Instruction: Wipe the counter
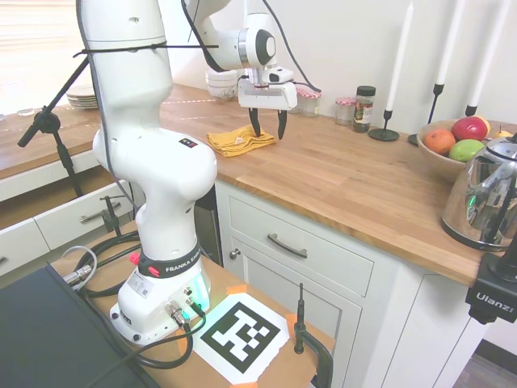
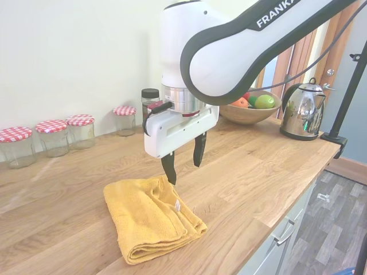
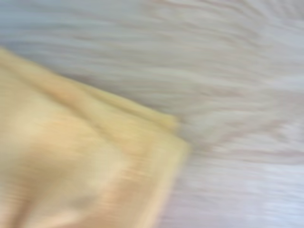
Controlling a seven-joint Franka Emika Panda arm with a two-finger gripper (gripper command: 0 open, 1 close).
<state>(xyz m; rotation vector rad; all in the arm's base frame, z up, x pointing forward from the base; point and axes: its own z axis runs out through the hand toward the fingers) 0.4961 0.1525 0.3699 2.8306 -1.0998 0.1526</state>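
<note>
My gripper should next pinch the flat yellow cloth by its far corner [image 1: 265,133], where the folded layers make an edge.
A folded yellow cloth [image 1: 239,140] [image 2: 150,218] [image 3: 76,161] lies flat on the wooden counter [image 1: 347,174] [image 2: 246,172], close to its front edge. My gripper [image 1: 267,128] [image 2: 184,163] hangs just above the cloth's far corner, fingers pointing down and spread open with nothing between them. One fingertip [image 2: 171,175] hovers at the cloth's edge, the other over bare wood. The wrist view is blurred and shows a corner of the cloth on pale wood grain.
Several glass jars with red checked lids [image 2: 55,136] line the wall. A spice jar [image 1: 363,107], black candlesticks [image 1: 386,129], a fruit bowl [image 1: 452,144] and a steel kettle [image 1: 489,198] stand further along. White bowls [image 1: 221,84] and plates [image 1: 82,97] sit behind the arm.
</note>
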